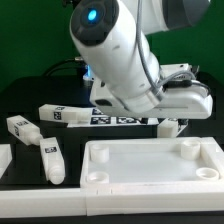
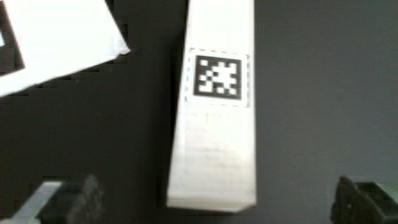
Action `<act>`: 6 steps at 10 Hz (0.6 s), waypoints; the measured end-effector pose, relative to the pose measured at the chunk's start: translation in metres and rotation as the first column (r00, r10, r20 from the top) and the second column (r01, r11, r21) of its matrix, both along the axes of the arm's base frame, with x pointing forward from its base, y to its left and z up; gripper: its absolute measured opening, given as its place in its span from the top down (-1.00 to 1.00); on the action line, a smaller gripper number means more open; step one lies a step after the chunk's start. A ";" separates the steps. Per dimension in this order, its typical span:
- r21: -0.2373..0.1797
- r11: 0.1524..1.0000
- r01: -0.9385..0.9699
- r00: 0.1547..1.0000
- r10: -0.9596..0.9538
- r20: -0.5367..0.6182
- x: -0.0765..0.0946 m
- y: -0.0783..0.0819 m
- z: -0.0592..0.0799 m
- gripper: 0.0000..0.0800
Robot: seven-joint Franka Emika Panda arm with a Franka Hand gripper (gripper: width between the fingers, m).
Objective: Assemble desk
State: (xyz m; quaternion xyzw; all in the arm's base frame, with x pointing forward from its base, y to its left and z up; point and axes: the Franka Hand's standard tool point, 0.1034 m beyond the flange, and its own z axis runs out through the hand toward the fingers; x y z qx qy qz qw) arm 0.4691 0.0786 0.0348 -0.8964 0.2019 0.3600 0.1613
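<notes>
My gripper isn't ready to close yet: my fingers are above the white leg and would miss the leg if they closed now. It needs to move lower first, then close on the leg.
The desk panel (image 1: 150, 168) lies flat at the front, white, with a raised rim and round corner sockets. In the wrist view a white square leg (image 2: 217, 110) with a black-and-white tag lies on the black table. One end of it reaches in between my gripper's (image 2: 217, 204) two dark fingers (image 2: 68, 200). The fingers stand wide apart with a gap to the leg on each side, so the gripper is open and holds nothing. In the exterior view the gripper (image 1: 168, 124) is low over the table just behind the panel, largely hidden by the arm.
Three more tagged legs lie at the exterior view's left: one (image 1: 57, 114) behind, one (image 1: 22, 127) further left, one (image 1: 52, 159) near the panel. The marker board (image 1: 120, 120) lies behind the panel and also shows in the wrist view (image 2: 54, 45).
</notes>
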 end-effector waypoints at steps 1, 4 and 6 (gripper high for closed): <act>0.036 0.999 -0.008 0.997 0.010 -0.076 -0.007 -0.001 0.000 -0.62; 0.027 0.997 0.074 0.980 -0.067 -0.185 -0.008 0.003 -0.007 -0.62; 0.015 0.995 0.103 0.972 -0.098 -0.214 -0.011 0.004 -0.011 -0.62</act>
